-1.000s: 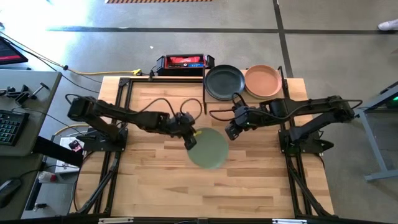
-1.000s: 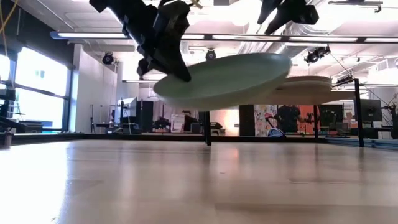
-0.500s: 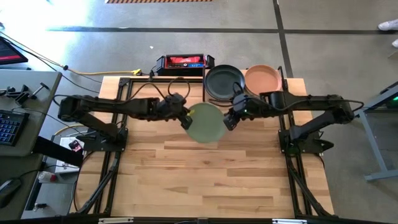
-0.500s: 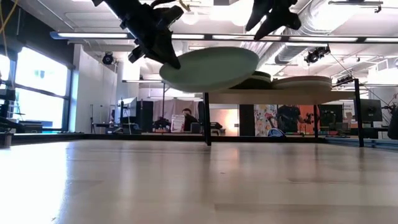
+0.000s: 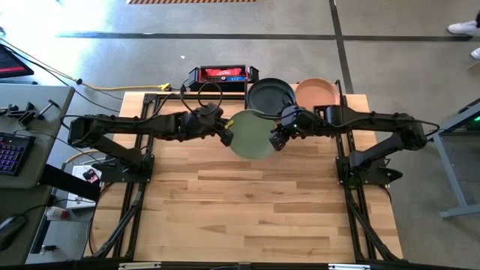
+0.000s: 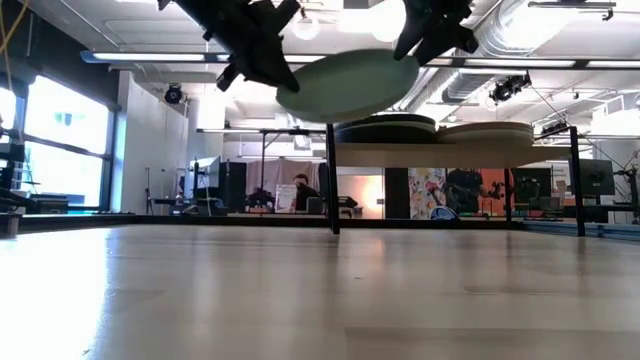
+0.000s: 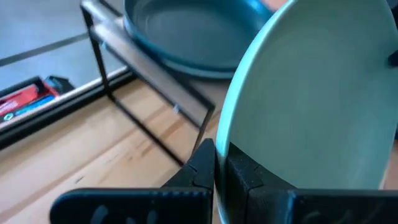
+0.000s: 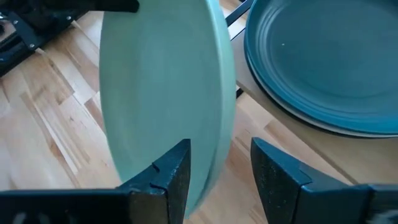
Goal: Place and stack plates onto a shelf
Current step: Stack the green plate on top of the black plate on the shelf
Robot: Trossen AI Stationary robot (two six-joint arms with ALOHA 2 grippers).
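Observation:
Next, my right gripper grabs the pale green plate by its free rim to stack it over the black plate on the shelf (image 5: 269, 97).
A pale green plate (image 5: 252, 135) hangs in the air just in front of the shelf (image 6: 440, 156), a little above its board. My left gripper (image 5: 226, 136) is shut on the plate's left rim. My right gripper (image 5: 278, 139) is open at the plate's right rim (image 8: 219, 149), one finger on either side of it; I cannot tell whether a finger touches. On the shelf rest a black plate (image 5: 270, 96) at the left and a peach plate (image 5: 318, 94) at the right, each flat on its base. My left gripper pinches the green plate's rim (image 7: 224, 140) between its two fingers (image 7: 200, 167), one on the upper face and one on the underside. The fingers come from the table's left, slanting down. The plate is lifted clear, near level, its right side slightly higher.
The shelf's black post (image 6: 331, 180) stands just below the green plate. Behind the table's far edge lies a red and black box (image 5: 219, 75). The wide wooden tabletop (image 5: 247, 210) stretches toward the near edge.
My left gripper has carried the green plate up and toward the far edge, to the shelf's front beside the black plate. My right gripper has gone toward the far edge, staying at the plate's right rim, its fingers now astride it.

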